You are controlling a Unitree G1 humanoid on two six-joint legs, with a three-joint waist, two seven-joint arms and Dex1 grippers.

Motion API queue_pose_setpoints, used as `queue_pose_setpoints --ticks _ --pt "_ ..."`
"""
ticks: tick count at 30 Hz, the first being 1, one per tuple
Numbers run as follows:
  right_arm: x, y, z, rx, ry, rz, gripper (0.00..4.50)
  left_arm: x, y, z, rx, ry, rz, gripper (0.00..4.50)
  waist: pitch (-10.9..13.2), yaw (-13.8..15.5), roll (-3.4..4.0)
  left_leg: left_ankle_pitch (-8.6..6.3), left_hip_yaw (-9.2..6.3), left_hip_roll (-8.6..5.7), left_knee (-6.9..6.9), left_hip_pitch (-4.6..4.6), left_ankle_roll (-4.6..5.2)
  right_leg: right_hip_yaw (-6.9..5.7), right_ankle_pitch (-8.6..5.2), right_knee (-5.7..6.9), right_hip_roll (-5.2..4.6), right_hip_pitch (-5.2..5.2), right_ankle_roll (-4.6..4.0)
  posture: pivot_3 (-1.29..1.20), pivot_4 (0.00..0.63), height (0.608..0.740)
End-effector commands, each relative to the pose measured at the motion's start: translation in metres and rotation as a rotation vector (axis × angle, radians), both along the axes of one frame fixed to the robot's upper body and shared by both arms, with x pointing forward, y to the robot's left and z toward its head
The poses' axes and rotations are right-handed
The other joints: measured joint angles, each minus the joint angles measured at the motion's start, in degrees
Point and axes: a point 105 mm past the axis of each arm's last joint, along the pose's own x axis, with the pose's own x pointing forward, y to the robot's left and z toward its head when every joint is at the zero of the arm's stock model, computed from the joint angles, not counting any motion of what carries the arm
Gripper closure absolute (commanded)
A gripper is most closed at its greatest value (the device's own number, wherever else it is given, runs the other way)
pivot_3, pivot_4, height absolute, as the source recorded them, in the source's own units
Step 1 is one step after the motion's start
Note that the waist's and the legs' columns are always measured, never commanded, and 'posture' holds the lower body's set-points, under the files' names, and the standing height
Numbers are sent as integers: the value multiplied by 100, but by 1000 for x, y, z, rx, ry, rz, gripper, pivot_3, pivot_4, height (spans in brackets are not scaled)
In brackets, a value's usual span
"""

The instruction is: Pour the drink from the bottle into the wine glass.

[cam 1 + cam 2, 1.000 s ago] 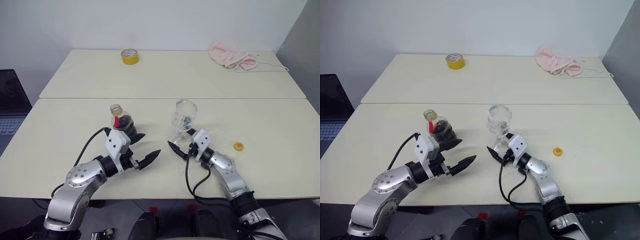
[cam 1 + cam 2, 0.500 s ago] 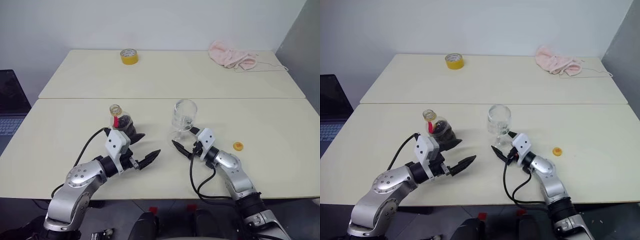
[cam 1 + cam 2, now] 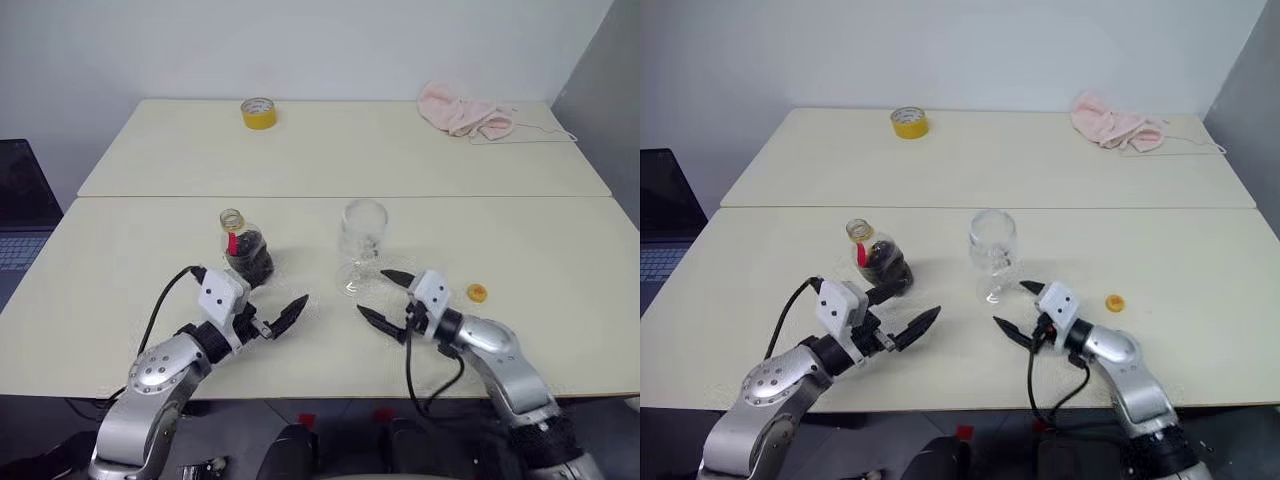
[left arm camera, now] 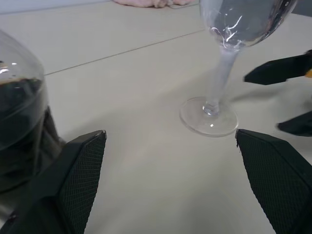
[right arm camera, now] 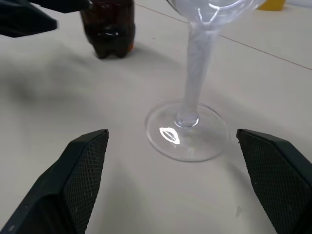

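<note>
My left gripper grabs the bottle by its narrower waist (image 3: pixel 249 257) just below the bottle's shoulder (image 3: pixel 241 239), which bulges out round and sloping, next, to pour.
The bottle (image 3: pixel 246 256) stands uncapped on the near table, with the dark drink (image 4: pixel 17 126) in its lower half and a red label on the neck. To its right stands the wine glass (image 3: pixel 362 240), upright, its bowl clear. My left gripper (image 3: pixel 276 297) is open, just in front of and right of the bottle, touching nothing. My right gripper (image 3: pixel 380 298) is open too, a little in front of and right of the glass foot (image 5: pixel 187 129), apart from it. Both point inward toward the glass stem (image 4: pixel 219 73).
A small yellow cap (image 3: pixel 477 292) lies on the table right of my right gripper. On the far table are a yellow tape roll (image 3: pixel 259 113) and a pink cloth (image 3: pixel 463 112). A laptop (image 3: pixel 15 205) sits off the table's left edge.
My right gripper has drawn back from the glass stem, toward me and to the right, leaving the glass standing free. My left gripper has turned slightly and stays open by the bottle.
</note>
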Motion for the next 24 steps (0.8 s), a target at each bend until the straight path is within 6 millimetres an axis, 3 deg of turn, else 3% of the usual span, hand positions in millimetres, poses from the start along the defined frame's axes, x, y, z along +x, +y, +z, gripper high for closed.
queue_pose_setpoints --ticks 1,4,11,24 --pt "-21 0 35 57 -16 88 7 -10 5 13 7 -97 77 0 0 -1 1 0 1 0 0 -1 0 1 0 0 0 -1 0 0 150 740" --pt "-31 -3 49 65 5 135 7 -20 12 9 -8 -95 152 0 2 0 -2 -2 3 -1 -2 -4 3 4 0 -6 -2 1 0 0 150 740" --pt "-30 -4 62 69 24 162 7 -25 36 0 -4 -105 333 0 2 20 -4 -15 1 -1 2 -3 25 -3 0 -7 1 7 0 0 150 740" --pt "-39 8 74 44 5 242 7 21 59 9 32 -125 299 0 2 20 -5 -6 -1 -3 5 -3 10 -12 0 -5 1 7 0 0 150 740"
